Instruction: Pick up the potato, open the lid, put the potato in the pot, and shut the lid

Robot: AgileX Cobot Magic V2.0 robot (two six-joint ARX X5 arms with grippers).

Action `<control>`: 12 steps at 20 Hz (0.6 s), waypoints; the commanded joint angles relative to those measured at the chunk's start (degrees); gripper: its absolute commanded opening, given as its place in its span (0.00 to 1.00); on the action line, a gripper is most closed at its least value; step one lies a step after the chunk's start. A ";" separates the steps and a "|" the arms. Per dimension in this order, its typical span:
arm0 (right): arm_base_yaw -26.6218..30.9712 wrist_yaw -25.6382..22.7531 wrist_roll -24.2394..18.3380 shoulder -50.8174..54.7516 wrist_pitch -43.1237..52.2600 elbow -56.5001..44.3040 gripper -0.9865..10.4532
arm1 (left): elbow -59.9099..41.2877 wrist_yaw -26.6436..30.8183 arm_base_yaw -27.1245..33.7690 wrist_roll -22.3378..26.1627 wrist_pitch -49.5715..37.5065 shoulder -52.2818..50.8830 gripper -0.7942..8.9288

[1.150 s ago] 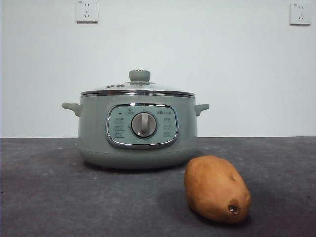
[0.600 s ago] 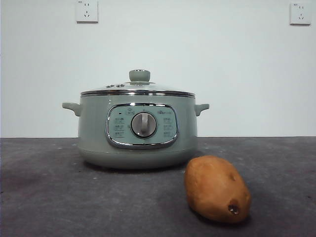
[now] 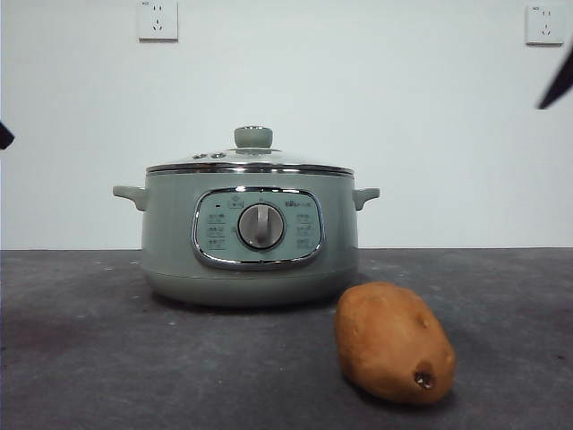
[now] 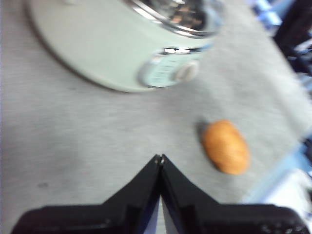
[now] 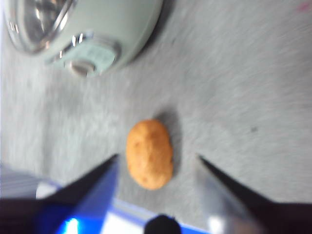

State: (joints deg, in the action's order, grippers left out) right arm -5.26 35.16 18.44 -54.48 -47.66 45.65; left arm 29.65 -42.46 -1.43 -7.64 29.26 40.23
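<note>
My right gripper picks up the potato across its narrow middle [image 3: 392,342] next, where its long sides face each other, since its ends are rounded.
The orange-brown potato [image 3: 394,345] lies on the dark table in front of the pot [image 3: 246,233], to its right. The pot is sage green with a silver dial, and the glass lid [image 3: 251,161] with its green knob sits closed on it. My right gripper [image 5: 157,163] is open, high above the potato [image 5: 149,153], which shows between its jaws. My left gripper [image 4: 160,158] is shut on nothing, up over the table with the potato [image 4: 225,146] off to one side and the pot [image 4: 117,44] beyond. In the front view only black tips show at the right [image 3: 557,85] and left [image 3: 4,134] edges.
A white wall with two sockets [image 3: 158,20] stands behind the table. The dark grey tabletop [image 3: 98,358] stretches around the pot and potato.
Black arm tips have come into the front view at the upper right and the left edge. The pot, lid and potato have not moved.
</note>
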 commanded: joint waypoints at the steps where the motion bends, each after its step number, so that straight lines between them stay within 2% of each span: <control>1: -4.24 -1.68 -0.42 -4.11 0.04 2.32 0.51 | 0.13 -6.36 -0.17 2.95 -0.24 -0.09 0.08; 3: -8.50 -4.02 0.04 -7.96 -0.04 4.57 0.51 | 0.13 -8.87 -0.52 3.41 -0.48 -0.11 0.08; 6: -14.86 -8.98 2.86 -13.55 -0.48 8.00 0.54 | 0.13 -8.70 -1.55 3.41 -0.55 -0.09 0.08; 12: -26.10 -18.18 5.51 -23.85 -1.07 15.45 0.54 | 0.13 -8.20 -1.95 3.43 -0.59 -0.09 0.08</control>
State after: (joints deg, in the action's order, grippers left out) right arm -31.22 17.15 23.00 -78.04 -48.66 61.17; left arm 29.65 -50.41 -3.22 -5.13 29.08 40.23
